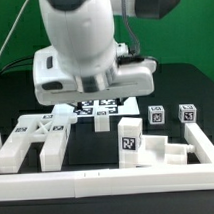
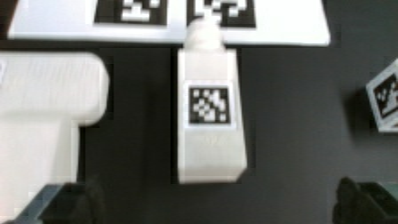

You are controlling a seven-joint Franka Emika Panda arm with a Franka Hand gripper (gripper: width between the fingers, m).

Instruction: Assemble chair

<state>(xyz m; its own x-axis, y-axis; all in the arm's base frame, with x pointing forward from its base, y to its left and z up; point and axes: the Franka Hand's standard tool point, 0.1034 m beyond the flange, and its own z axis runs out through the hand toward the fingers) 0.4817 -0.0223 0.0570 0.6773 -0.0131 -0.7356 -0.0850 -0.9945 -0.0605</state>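
My fingers are still above the tagged white block, so it is too early to close. My gripper first goes lower onto the tagged white block (image 1: 101, 120).
The chair is in loose white parts with black-and-white tags. In the wrist view a long white block (image 2: 210, 115) with one tag lies straight below my gripper (image 2: 217, 205), its narrow end reaching the marker board (image 2: 169, 20). The dark fingertips (image 2: 63, 205) stand wide apart on either side of the block's near end, and nothing is between them. A broad white slab (image 2: 45, 95) lies beside the block. In the exterior view the gripper (image 1: 95, 93) hangs low over the marker board (image 1: 95, 105), open.
A large branched white part (image 1: 36, 139) lies at the exterior view's left. A tagged block (image 1: 129, 140) stands at centre right, with two small tagged cubes (image 1: 155, 115) (image 1: 185, 114) behind it. White border rails (image 1: 98, 181) run along the front and right edges.
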